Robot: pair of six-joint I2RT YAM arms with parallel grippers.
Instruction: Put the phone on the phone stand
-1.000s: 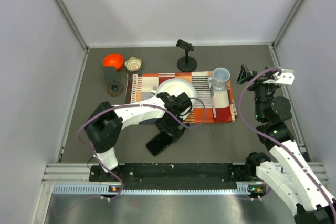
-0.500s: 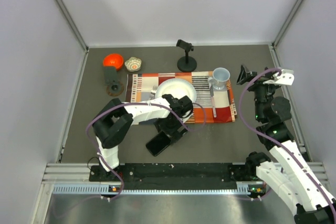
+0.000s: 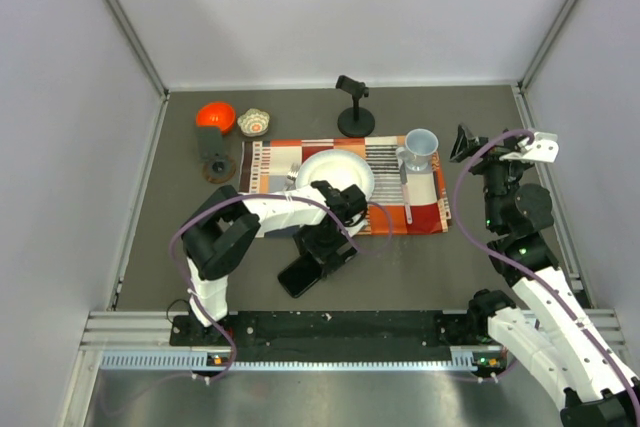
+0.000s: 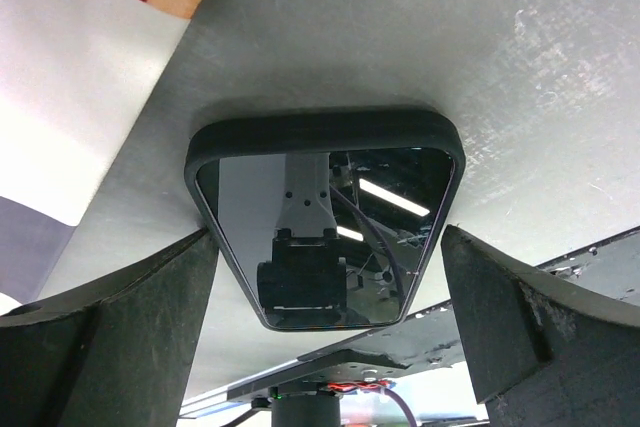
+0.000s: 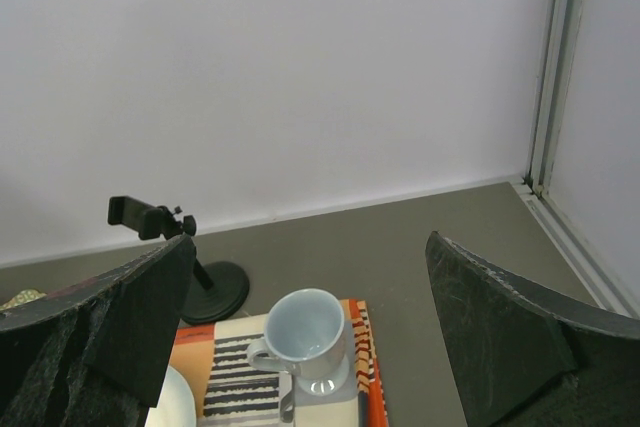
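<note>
The robot's left gripper should close, because the phone's two long edges are between the left gripper's fingers. Closing now would hold the phone.
The phone [image 3: 303, 273] lies flat on the dark table, in front of the placemat. In the left wrist view the phone [image 4: 325, 232] is a black slab whose glossy screen mirrors the arm. My left gripper [image 3: 331, 245] hangs open over its far end. Its two fingers [image 4: 120, 327] stand either side of the phone without touching it, the left gripper [image 4: 330, 237] centred on the screen. The phone stand [image 3: 213, 154], a grey tilted plate on a brown disc, stands at the far left, bare. My right gripper [image 3: 463, 143] is open and raised at the right, right gripper [image 5: 308, 242] holding nothing.
A striped placemat [image 3: 420, 209] carries a white plate [image 3: 335, 169], a pale blue cup [image 3: 420, 147] and a piece of cutlery [image 3: 406, 197]. A black clamp post [image 3: 354, 107] stands behind it. An orange bowl [image 3: 216, 115] and a small patterned bowl [image 3: 254, 123] sit behind the stand.
My left arm has folded its elbow toward the right and the open gripper has settled slightly closer over the phone's far end. The right arm and the phone have not moved.
</note>
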